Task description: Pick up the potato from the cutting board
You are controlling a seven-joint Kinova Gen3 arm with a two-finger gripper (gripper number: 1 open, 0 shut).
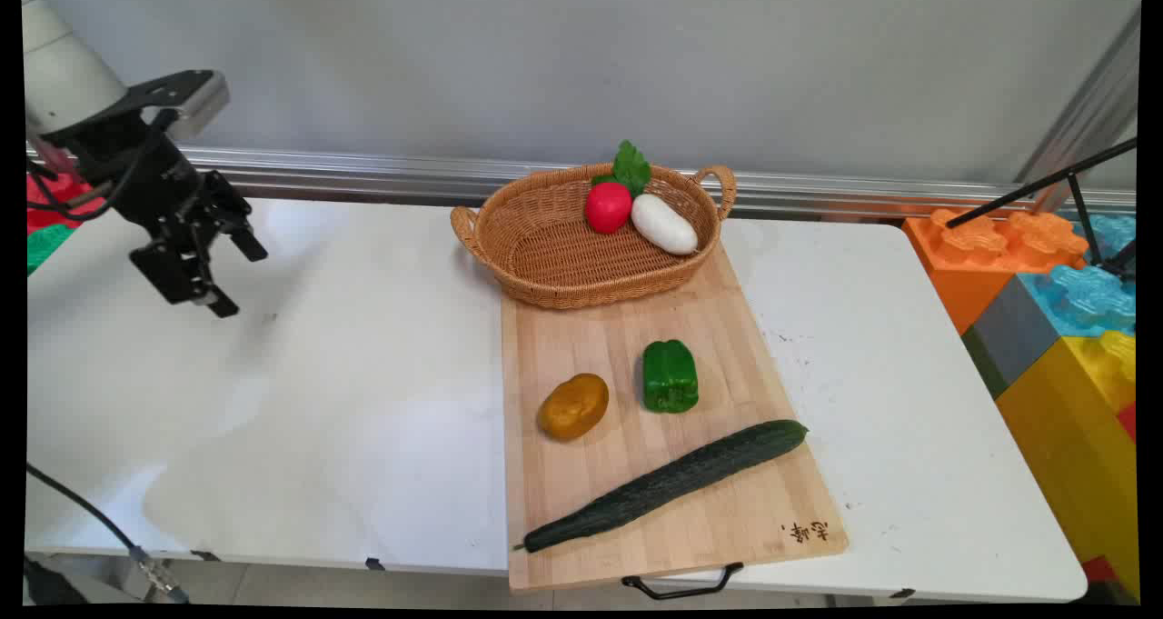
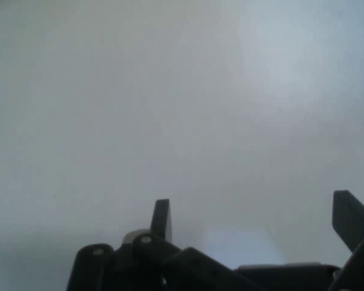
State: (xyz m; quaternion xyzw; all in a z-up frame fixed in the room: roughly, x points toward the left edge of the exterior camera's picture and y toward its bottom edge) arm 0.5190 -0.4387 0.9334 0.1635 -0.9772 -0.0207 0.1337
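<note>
The potato needs to go into the wicker basket with the other vegetables, so my gripper will next grab the potato by its rounded sides.
My black gripper hangs open over the bare left part of the white table, holding nothing. In the hand view the gripper shows two spread fingers over plain white tabletop. Far to its right lies a wooden cutting board carrying a brown potato, a green bell pepper and a long dark cucumber. A wicker basket stands at the board's far end with a red radish with green leaves and a white vegetable inside.
Big toy blocks in orange, blue, grey and yellow stand off the table's right end, with a black tripod leg above them. A metal rail runs along the wall. Red and green blocks sit at far left.
</note>
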